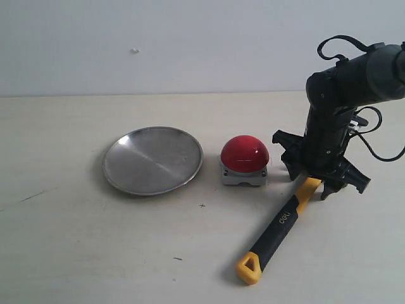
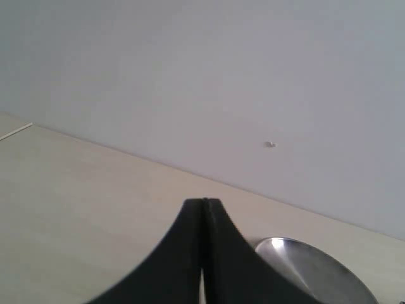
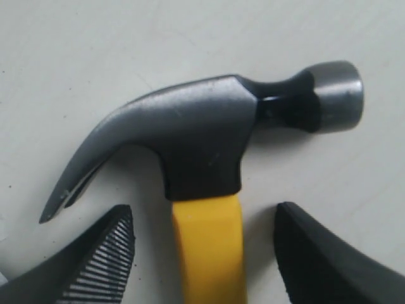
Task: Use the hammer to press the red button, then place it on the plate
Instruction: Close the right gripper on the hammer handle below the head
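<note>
The robot's right gripper will close now, because its fingers are on both sides of the yellow neck [image 3: 209, 244] below the steel head [image 3: 209, 120] in the right wrist view.
The hammer [image 1: 278, 225] lies flat on the table at the right, its yellow looped end toward the front. Its dark steel head [image 3: 202, 139] is hidden under the right arm in the exterior view. My right gripper [image 1: 310, 183] stands open, low over the hammer. Its fingers straddle the yellow neck [image 3: 209, 253] just below the head, with a gap on each side. The red button [image 1: 245, 154] sits left of the gripper. The plate [image 1: 152, 159] lies further left with nothing on it. My left gripper [image 2: 202, 204] is shut on nothing, and the plate's rim [image 2: 316, 263] shows beyond it.
The pale table [image 1: 95, 247] runs back to a plain white wall. The right arm's black cables [image 1: 380, 149] hang at the right edge. The left arm does not show in the exterior view.
</note>
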